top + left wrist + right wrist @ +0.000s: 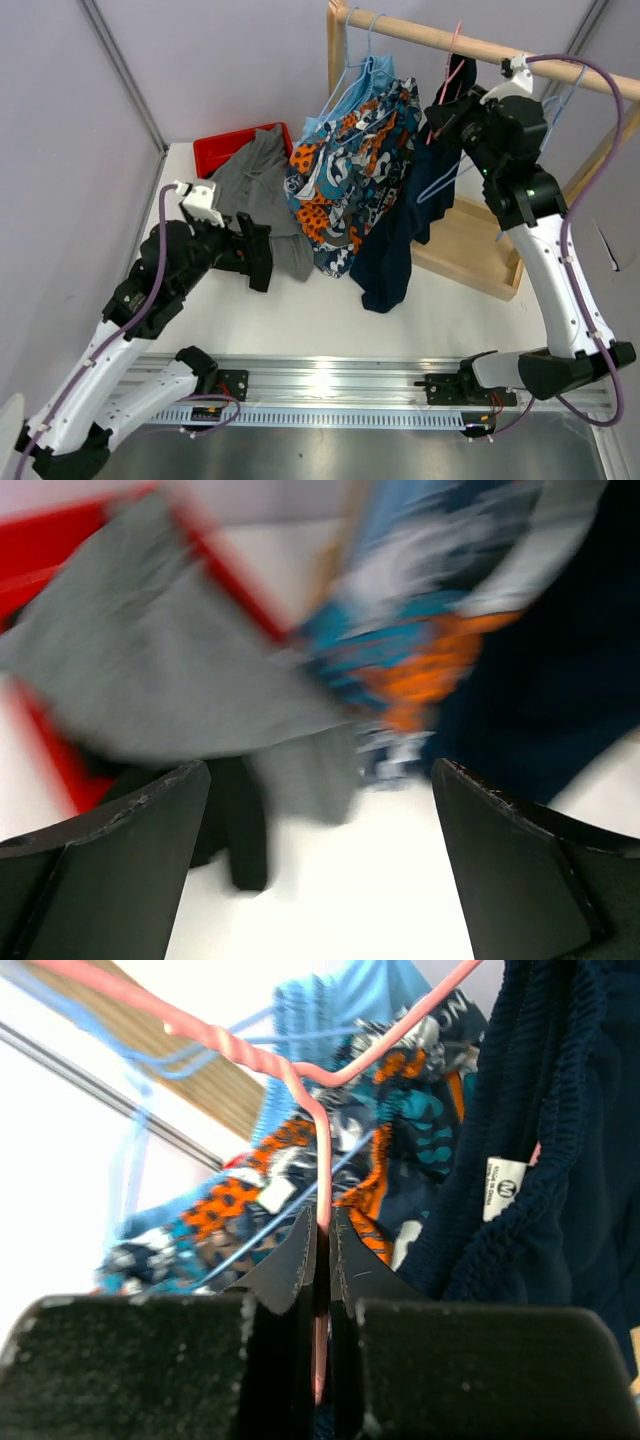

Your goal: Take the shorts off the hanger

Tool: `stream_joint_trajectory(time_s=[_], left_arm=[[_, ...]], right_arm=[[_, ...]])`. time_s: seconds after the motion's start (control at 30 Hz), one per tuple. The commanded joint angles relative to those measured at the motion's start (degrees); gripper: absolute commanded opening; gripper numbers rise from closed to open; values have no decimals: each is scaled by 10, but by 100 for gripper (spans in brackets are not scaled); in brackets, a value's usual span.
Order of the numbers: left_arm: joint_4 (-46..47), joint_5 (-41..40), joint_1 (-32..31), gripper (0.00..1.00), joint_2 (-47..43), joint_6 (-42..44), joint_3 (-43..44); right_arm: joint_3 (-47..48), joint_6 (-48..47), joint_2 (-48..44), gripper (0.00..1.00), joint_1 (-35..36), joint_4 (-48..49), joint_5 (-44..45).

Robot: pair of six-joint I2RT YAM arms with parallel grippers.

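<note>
Next, the left gripper grabs the navy shorts by their loose hanging side (530, 1250), keeping off the pink hanger's wire (322, 1220), to pull them off the hanger.
Navy shorts (392, 240) hang from a pink hanger (452, 52) on the wooden rail (480, 45). My right gripper (445, 112) is shut on the pink hanger's wire (322, 1220), with the navy waistband (540, 1160) to its right. Patterned orange, blue and white shorts (350, 170) and light blue shorts (352, 88) hang on a blue hanger (368, 35) to the left. Grey shorts (258, 185) lie over the red bin. My left gripper (262, 255) is open and empty, well above the table, facing the grey shorts (170, 670) and patterned shorts (420, 630).
A red bin (228, 150) sits at the back left under the grey shorts. The wooden rack's base (475, 245) and post (338, 45) stand at the back right. Another blue hanger (565, 95) hangs behind my right arm.
</note>
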Motion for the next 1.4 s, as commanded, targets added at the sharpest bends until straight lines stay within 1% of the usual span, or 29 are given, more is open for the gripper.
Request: stream_joint_trajectory(time_s=[0.0,0.03,0.07,0.1,0.13,0.2,0.23,0.33,0.43,0.5,0.63,0.77,0.8,0.83,0.87,0.9,0.93,1.0,1.03,1.07,1.1,1.13,1.2,1.23,1.27,1.3,1.33,1.37], left_arm=[[75,49,-83,99,29,-3,90],[85,49,-134,99,45,1,99],[98,50,-160,99,82,8,120],[107,69,-201,99,100,10,142],[121,86,-218,99,117,10,148],[179,120,-250,99,161,8,162],[199,125,-281,99,175,8,163],[238,127,-314,99,246,15,192],[269,159,-329,99,309,3,224],[295,182,-337,99,330,-7,230],[334,181,-362,99,365,-13,230],[358,146,-365,99,385,-14,230],[363,116,-366,96,388,-16,227],[370,104,-366,90,391,-15,226],[377,96,-366,78,398,-13,230],[378,78,-366,71,403,-12,230],[380,74,-365,56,407,-11,233],[382,71,-366,39,417,-11,241],[385,69,-366,24,419,-12,238],[393,68,-366,15,420,-12,235],[394,64,-368,10,419,-12,230],[394,51,-370,0,417,-12,222],[398,49,-376,0,401,-12,208],[400,45,-389,0,393,-10,177],[406,32,-399,0,383,-8,166],[407,25,-422,0,361,-7,154],[410,16,-437,0,349,-8,111],[413,-9,-454,0,337,-9,96]], right_arm=[[82,-3,-65,0,10,58,2],[86,2,-75,0,12,57,1],[87,6,-80,0,14,59,-5],[86,14,-86,0,16,61,-6],[84,18,-90,0,18,63,-6],[82,25,-99,0,25,59,-8],[80,27,-101,0,26,58,-11],[74,41,-109,0,31,51,-18],[56,59,-123,0,37,58,-17],[47,64,-131,0,42,61,-18],[40,65,-139,0,45,58,-18],[33,72,-150,0,46,53,-18],[30,73,-153,0,47,54,-17],[21,77,-161,0,47,58,-18],[17,78,-165,0,47,58,-18],[15,78,-167,0,47,57,-14],[11,80,-170,0,47,54,-13],[7,83,-174,0,47,52,-12],[5,86,-174,0,46,51,-12],[2,87,-177,0,47,51,-11],[-1,88,-178,0,46,51,-11],[-3,89,-179,0,46,53,-9],[-5,87,-180,0,47,54,-5],[-3,85,-179,0,46,52,0],[2,78,-177,0,47,51,3],[6,74,-172,0,47,50,7],[9,71,-169,0,47,44,9],[16,66,-166,0,46,43,17]])
